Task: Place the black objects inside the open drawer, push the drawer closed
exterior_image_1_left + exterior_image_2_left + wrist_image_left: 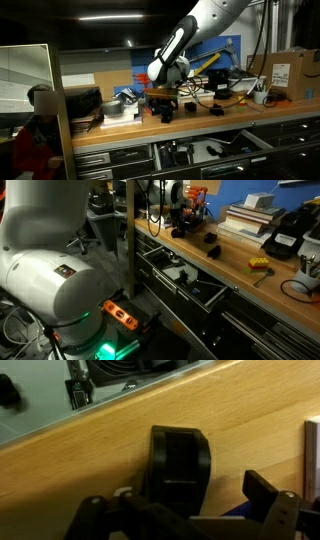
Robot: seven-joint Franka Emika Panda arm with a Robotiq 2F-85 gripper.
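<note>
My gripper grabs the standing black object's opposite sides from above next, leaving the object's bottom free to place it inside the open drawer.
A black object (180, 465) stands on the wooden bench (90, 455), in the middle of the wrist view. My gripper (185, 510) is open just above it. Two dark fingers show, one on each side of the object, and nothing is held. In an exterior view the gripper (165, 97) hangs over this object (166, 112), and a second black object (217, 110) lies further along the bench. Below the bench edge the open drawer (245, 146) is pulled out with dark items inside. It also shows in an exterior view as the open drawer (205, 298), with loose black objects (213, 252) on the bench above.
A cardboard box (285, 72) and cables stand at the bench's far end. A stack of books (250, 218), a yellow piece (259, 265) and a dark stacked pile (80, 102) also sit on the bench. The robot's base (55, 280) fills the foreground.
</note>
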